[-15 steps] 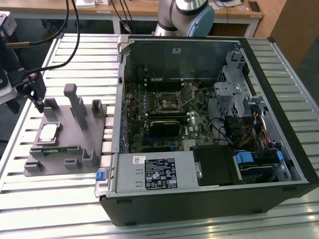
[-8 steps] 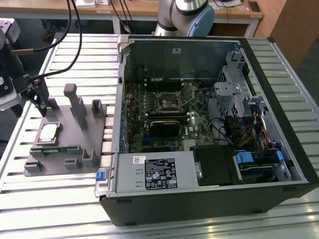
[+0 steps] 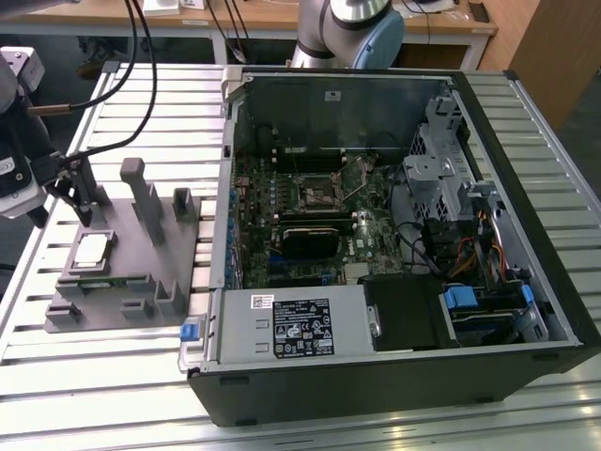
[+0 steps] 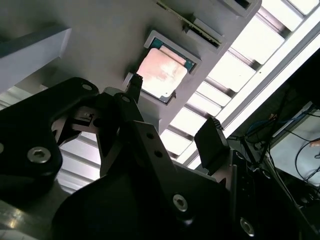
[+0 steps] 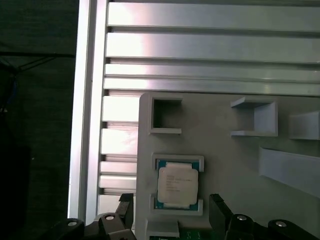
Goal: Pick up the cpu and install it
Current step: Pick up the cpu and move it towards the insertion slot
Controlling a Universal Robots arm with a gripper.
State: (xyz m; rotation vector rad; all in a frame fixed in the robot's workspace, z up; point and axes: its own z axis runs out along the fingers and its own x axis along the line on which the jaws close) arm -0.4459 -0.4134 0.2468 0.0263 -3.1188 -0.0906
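The pocket's raised brackets wrap both ends of the chip, so I should next grab its side edges between the brackets.
The cpu [image 3: 91, 249] [image 4: 162, 75] [image 5: 177, 186] is a small square chip with a pale metal top. It lies flat in a framed pocket of the grey holder plate [image 3: 122, 272], at the exterior view's left. My gripper [image 3: 66, 211] [image 4: 172, 115] [image 5: 172, 212] hovers just above and beside the chip, open, with nothing between its black fingers [image 5: 218, 212]. The motherboard socket [image 3: 315, 194] sits inside the opened computer case [image 3: 394, 376] at the exterior view's right.
The holder plate carries upright grey posts [image 3: 146, 197] and a green memory stick [image 3: 99, 282] near the chip. Cables [image 3: 122, 85] hang from the arm above the slatted metal table [image 3: 113, 395]. The arm's base [image 3: 347, 33] stands behind the case.
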